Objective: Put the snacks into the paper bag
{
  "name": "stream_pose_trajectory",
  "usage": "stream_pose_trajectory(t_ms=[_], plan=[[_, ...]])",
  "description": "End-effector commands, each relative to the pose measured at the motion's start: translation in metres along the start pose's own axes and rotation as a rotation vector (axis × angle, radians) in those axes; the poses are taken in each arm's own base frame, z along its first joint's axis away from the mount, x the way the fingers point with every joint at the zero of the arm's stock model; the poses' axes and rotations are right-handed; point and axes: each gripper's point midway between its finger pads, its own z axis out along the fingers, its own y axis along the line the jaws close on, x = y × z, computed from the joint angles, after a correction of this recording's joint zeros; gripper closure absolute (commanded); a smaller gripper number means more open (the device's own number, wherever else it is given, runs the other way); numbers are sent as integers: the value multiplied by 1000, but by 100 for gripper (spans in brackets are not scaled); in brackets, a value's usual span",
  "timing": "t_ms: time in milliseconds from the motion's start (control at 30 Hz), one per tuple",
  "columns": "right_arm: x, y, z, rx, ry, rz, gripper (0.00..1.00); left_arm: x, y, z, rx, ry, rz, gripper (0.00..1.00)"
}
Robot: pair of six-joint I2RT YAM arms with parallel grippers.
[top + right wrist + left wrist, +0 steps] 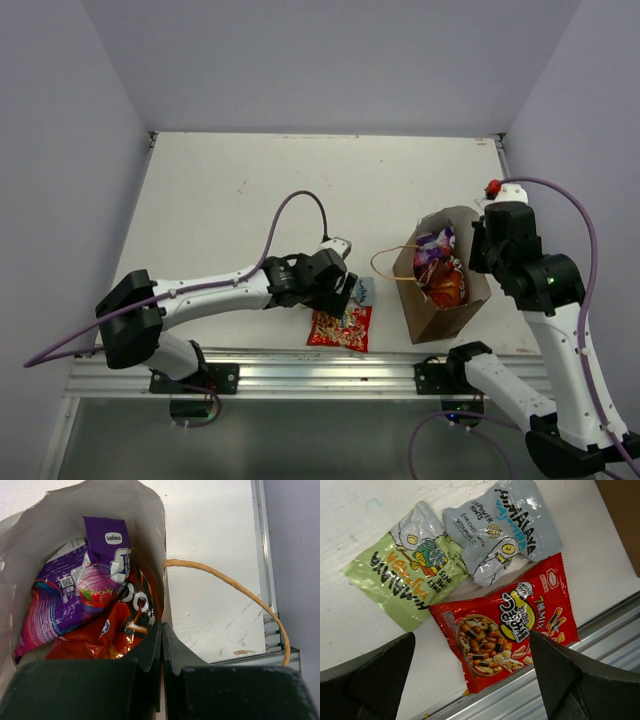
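The packet's other end should stay free to go into the paper bag. My left gripper needs to grab the red-orange printed packet [512,625] by its bowl-picture end [482,647] next.
The brown paper bag [432,318] lies at the right with its mouth open. Inside it are the purple packet [75,592] and the red Doritos bag [117,630]; both also show in the top view, purple [434,246] and red [449,288]. My right gripper [162,630] is shut on the bag's rim [159,560], holding it open. My left gripper [470,675] is open and empty, above the red printed packet [512,625]. The green packet [407,577] and the pale blue-white packet [502,527] lie just beyond it, overlapping. The red packet is printed with a multicoloured snack mix.
A metal rail [600,645] runs along the table's near edge, right beside the red packet [341,328]. The bag's tan loop handle [235,587] arches over the table on the left side of the bag [385,262]. Grey walls enclose the table.
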Motion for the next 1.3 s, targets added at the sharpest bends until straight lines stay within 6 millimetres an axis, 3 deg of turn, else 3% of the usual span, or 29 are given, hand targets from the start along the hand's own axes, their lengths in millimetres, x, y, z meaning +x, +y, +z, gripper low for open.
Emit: stream_pose_trajectory(t_ms=[0, 333, 433, 467, 533, 567, 600, 700, 800, 833, 900, 933, 967, 1000, 1100, 1167, 1233, 1267], plan=[[-9, 5, -5, -35, -40, 4, 100, 13, -20, 13, 97, 41, -38, 0], [-7, 3, -8, -33, -40, 4, 100, 57, -20, 43, 68, 216, -13, 2], [-6, 3, -8, -35, -40, 4, 100, 63, -19, 49, 62, 233, -8, 34], [-6, 3, -8, -37, -38, 3, 100, 62, -18, 49, 54, 233, -10, 60], [-6, 2, -9, -36, -39, 3, 100, 58, -18, 46, 37, 225, 1, 88], [-6, 2, -10, -35, -43, 4, 100, 56, -18, 44, 25, 221, 4, 100], [-6, 2, -10, -35, -43, 2, 100, 51, -16, 42, 1, 206, 17, 100], [-7, 1, -12, -37, -45, 3, 100, 11, -15, 14, -75, 119, 36, 100], [-9, 0, -15, -33, -52, 6, 100, -73, -19, -40, -145, -92, 25, 100], [-8, 0, -15, -35, -50, 4, 100, -117, -34, -75, -109, -200, 8, 100], [-8, -1, -16, -36, -55, 6, 100, -162, -52, -111, -39, -331, 1, 100], [-8, -1, -17, -36, -56, 7, 100, -198, -70, -147, 47, -448, -20, 100], [-8, -1, -17, -36, -59, 9, 100, -213, -80, -163, 100, -494, -29, 100], [-8, -1, -17, -37, -57, 7, 100, -239, -93, -195, 167, -589, -51, 100], [-8, -1, -18, -37, -59, 9, 100, -271, -121, -236, 292, -728, -44, 100], [-9, -2, -19, -37, -61, 10, 100, -273, -143, -249, 415, -766, -10, 100], [-8, -2, -18, -36, -59, 9, 100, -272, -160, -239, 480, -762, -1, 100], [-8, -2, -18, -36, -59, 8, 100, -266, -176, -221, 521, -714, 29, 100]])
